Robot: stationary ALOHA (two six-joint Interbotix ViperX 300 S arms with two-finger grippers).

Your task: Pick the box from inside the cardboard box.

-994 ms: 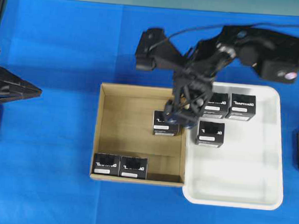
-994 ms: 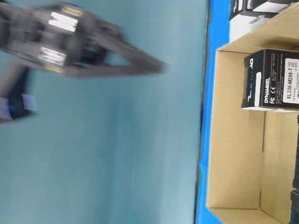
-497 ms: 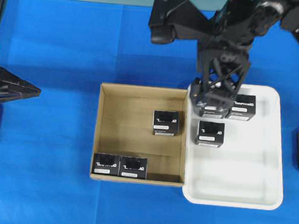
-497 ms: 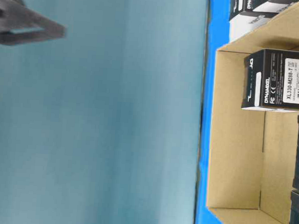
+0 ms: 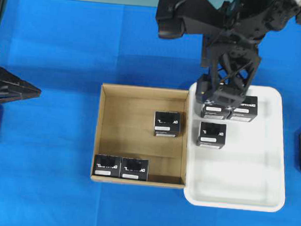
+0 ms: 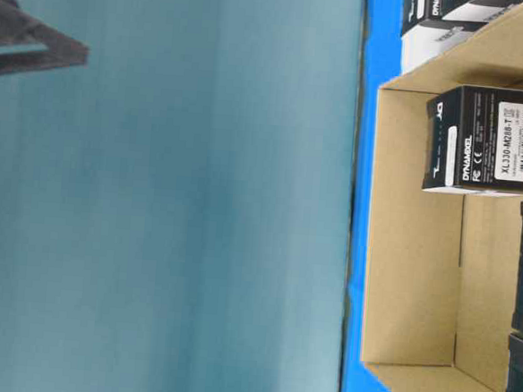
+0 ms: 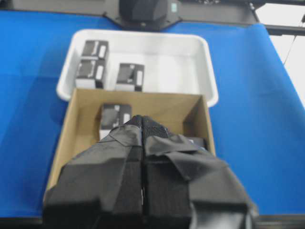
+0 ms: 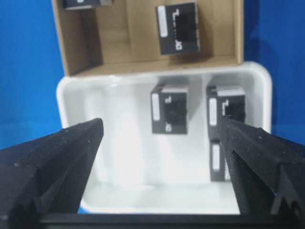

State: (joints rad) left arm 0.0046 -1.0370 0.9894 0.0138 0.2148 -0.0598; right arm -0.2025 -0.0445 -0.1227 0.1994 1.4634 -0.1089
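Observation:
The black box is inside the cardboard box. My right gripper should next grip it by its labeled edge and opposite edge to pick it from there.
The cardboard box holds three black boxes: one near its right wall and two side by side at the front left. My right gripper hangs high over the back left corner of the white tray, open and empty. In the right wrist view its fingers spread wide around the tray, and the cardboard box lies beyond. My left gripper rests at the table's left edge, shut with nothing in it. In the left wrist view the left gripper points toward the cardboard box.
The white tray touches the carton's right side and carries three more black boxes in its back half. Its front half is bare. Blue cloth covers the table. Arm bases stand at both side edges.
My right gripper rose from just above the carton's right-hand box and swung right and back, over the tray's back left corner, still open and empty. The boxes and the left arm stayed put.

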